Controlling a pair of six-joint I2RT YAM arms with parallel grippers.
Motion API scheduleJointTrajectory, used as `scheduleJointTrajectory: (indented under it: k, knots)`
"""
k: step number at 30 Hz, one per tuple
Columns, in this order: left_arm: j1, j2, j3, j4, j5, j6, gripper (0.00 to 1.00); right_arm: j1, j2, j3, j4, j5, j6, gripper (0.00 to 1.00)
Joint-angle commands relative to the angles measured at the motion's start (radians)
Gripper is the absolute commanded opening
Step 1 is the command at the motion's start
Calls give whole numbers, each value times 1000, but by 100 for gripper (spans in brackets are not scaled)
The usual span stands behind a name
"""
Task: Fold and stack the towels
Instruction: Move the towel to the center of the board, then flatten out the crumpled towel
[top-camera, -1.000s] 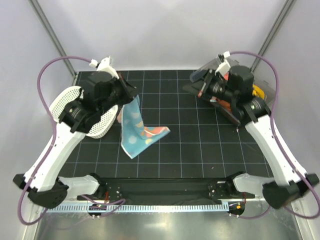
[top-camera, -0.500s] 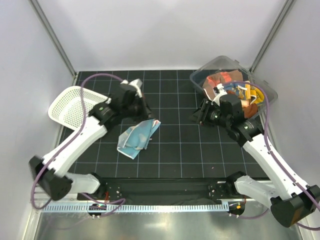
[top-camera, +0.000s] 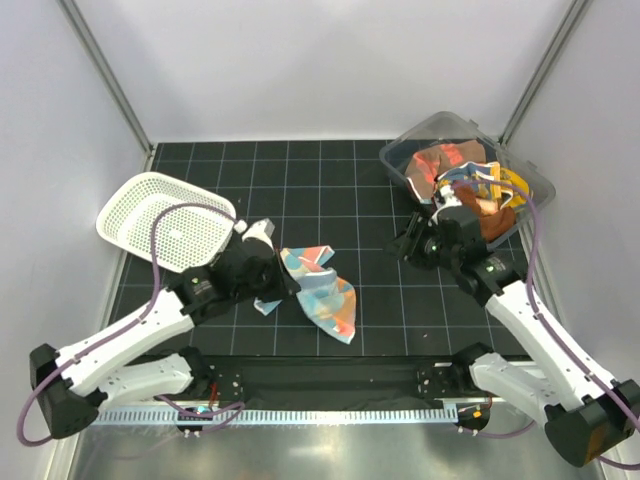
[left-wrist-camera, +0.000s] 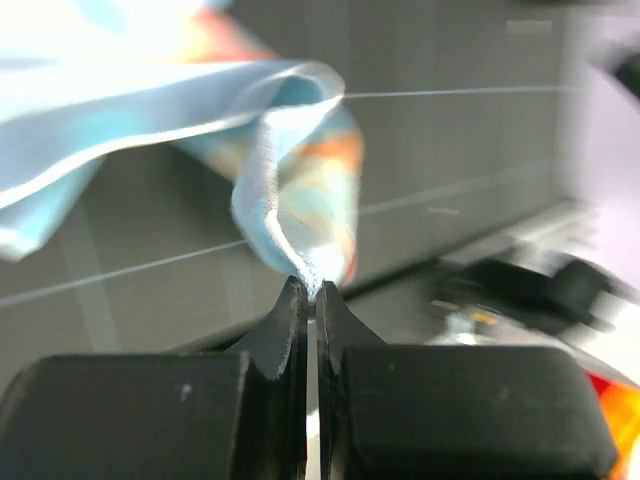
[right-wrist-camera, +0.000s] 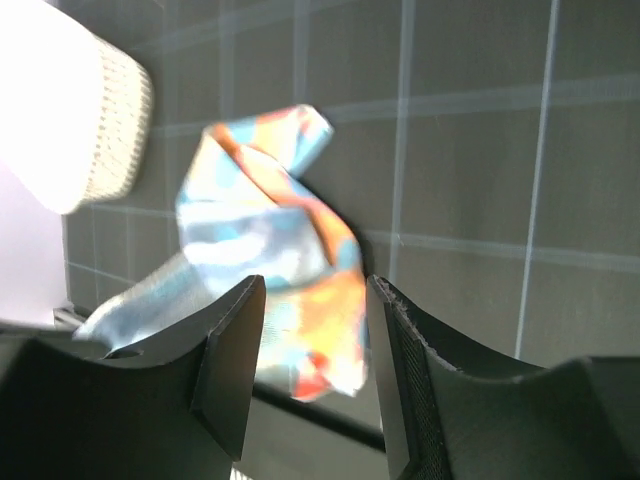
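Observation:
I should spread and fold the spotted towel, so I need to grab a free corner (top-camera: 346, 336) (right-wrist-camera: 348, 381) of it next with my right gripper, away from where my left gripper pinches it.
A light-blue and orange spotted towel (top-camera: 325, 297) lies crumpled on the black grid mat (top-camera: 380, 310), near its front middle. My left gripper (top-camera: 283, 284) is raised at the towel's left edge and shut on a pinched fold (left-wrist-camera: 310, 283) of it. The cloth (left-wrist-camera: 290, 180) rises from the jaws in the left wrist view. My right gripper (top-camera: 407, 242) hangs open to the towel's right, apart from it, with nothing between its fingers. The right wrist view shows the same towel (right-wrist-camera: 255, 245) beyond the open gripper (right-wrist-camera: 312, 300). More towels (top-camera: 455, 172) are heaped in the clear bin.
A clear plastic bin (top-camera: 420, 135) stands at the back right. The white mesh basket (top-camera: 165, 222) sits at the left edge of the mat, also visible in the right wrist view as a white basket (right-wrist-camera: 100, 120).
My left gripper has dragged the towel forward and right, down onto the mat. My right arm has pulled back from the bin toward the mat's middle, and its jaws have opened.

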Motion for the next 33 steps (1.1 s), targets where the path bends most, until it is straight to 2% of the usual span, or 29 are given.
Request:
scheduleJointTrajectory:
  k: [1,5,7,9,10,13,16,21,27,33]
  knots:
    - [19,12,-125,23,-95,-92,0,9,-5,-168,69,-60,97,53]
    - [19,68,-137,31,-101,-81,0,59,-5,-260,87,-83,110,53]
    - [19,94,-136,13,-112,-79,0,128,-27,-289,98,-77,134,53]
    - [19,101,-143,11,-124,-82,0,206,-50,-325,118,-35,151,53]
    - [19,102,-152,10,-130,-90,0,293,-51,-343,116,34,166,53]
    - [22,104,-163,16,-147,-98,0,418,-33,-375,113,151,244,53]
    - [22,110,-180,37,-136,-104,0,549,10,-453,228,177,335,53]
    - [24,107,-209,62,-120,-115,0,751,102,-493,357,334,519,52]
    - [22,73,-234,66,-116,-124,0,894,248,-475,420,536,676,52]
    - [24,53,-248,65,-116,-125,0,912,329,-460,411,617,763,49]
